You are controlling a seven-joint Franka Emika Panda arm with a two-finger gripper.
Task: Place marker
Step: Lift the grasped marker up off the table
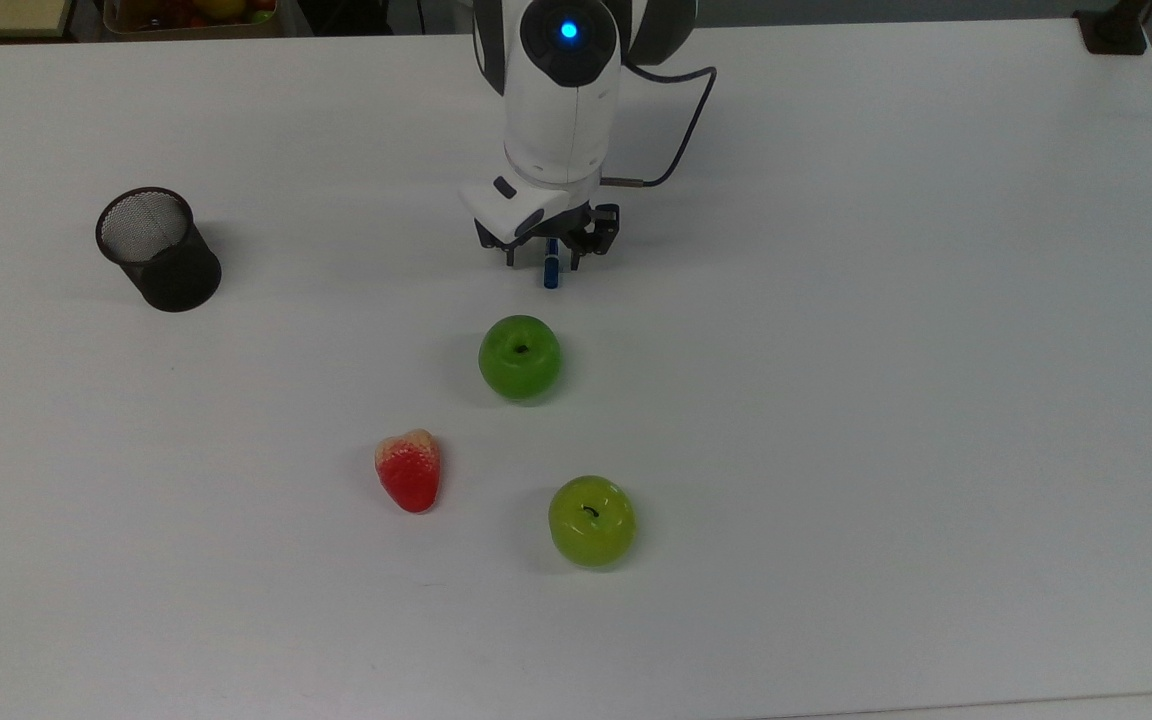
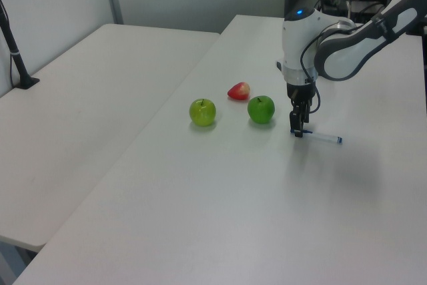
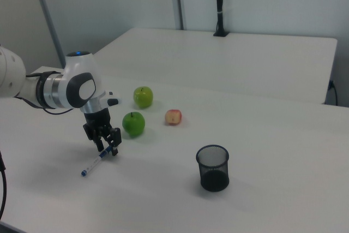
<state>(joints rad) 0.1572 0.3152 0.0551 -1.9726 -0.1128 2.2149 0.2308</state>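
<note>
The marker should go in the mesh cup, so the gripper should next grab it by its blue cap end.
The marker [image 1: 551,275] lies flat on the white table [image 1: 886,350], and the top view shows its blue cap sticking out below the wrist. In the left view the marker [image 2: 323,137] has its white barrel running off to the left view's right. My gripper [image 1: 544,258] is down at table height over the cap end, open, with a finger on either side of the marker. The gripper [image 2: 297,130] stands just right of the dark green apple in the left view. In the right view the gripper [image 3: 108,148] is at the upper end of the marker [image 3: 92,165].
A black mesh cup [image 1: 158,248] stands at the top view's left. A dark green apple [image 1: 520,357] sits close below the marker, with a red strawberry [image 1: 409,470] and a yellow-green apple [image 1: 591,520] further down. A second table [image 2: 80,98] adjoins in the left view.
</note>
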